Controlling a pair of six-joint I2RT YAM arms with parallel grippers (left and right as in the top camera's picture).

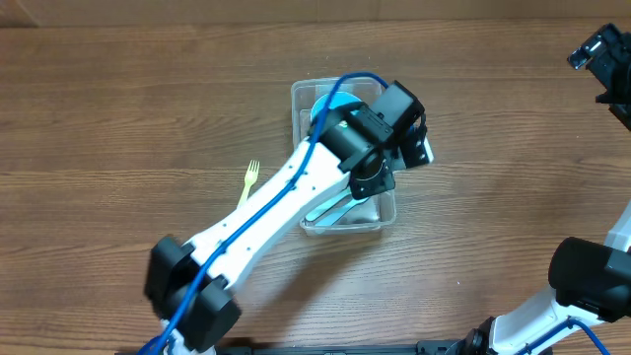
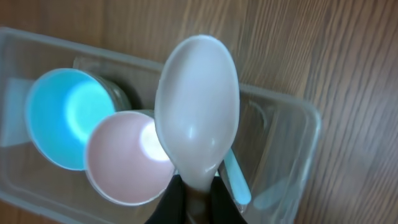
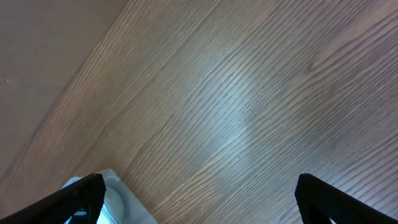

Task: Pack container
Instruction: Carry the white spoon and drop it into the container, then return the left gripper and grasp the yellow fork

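The robot's left gripper needs to keep holding the white spoon until the spoon is lowered inside, because the white spoon's bowl [image 2: 198, 99] sticks out over the container's long rim.
The clear plastic container [image 1: 301, 99] stands mid-table; it also shows in the left wrist view [image 2: 298, 134]. Inside it lie a blue bowl [image 2: 59, 115], a pink bowl [image 2: 124, 158] overlapping it, and a light blue utensil [image 2: 236, 177]. My left gripper [image 2: 198, 196] is shut on the handle of a large white spoon [image 2: 198, 106] and holds it over the container. In the overhead view the left gripper [image 1: 380, 163] hides most of the container. My right gripper [image 3: 199, 196] is open and empty over bare table at the far right.
A yellow fork [image 1: 250, 177] lies on the table left of the container. A corner of the container [image 3: 121, 199] shows at the bottom left of the right wrist view. The right arm's base [image 1: 592, 276] sits at the front right.
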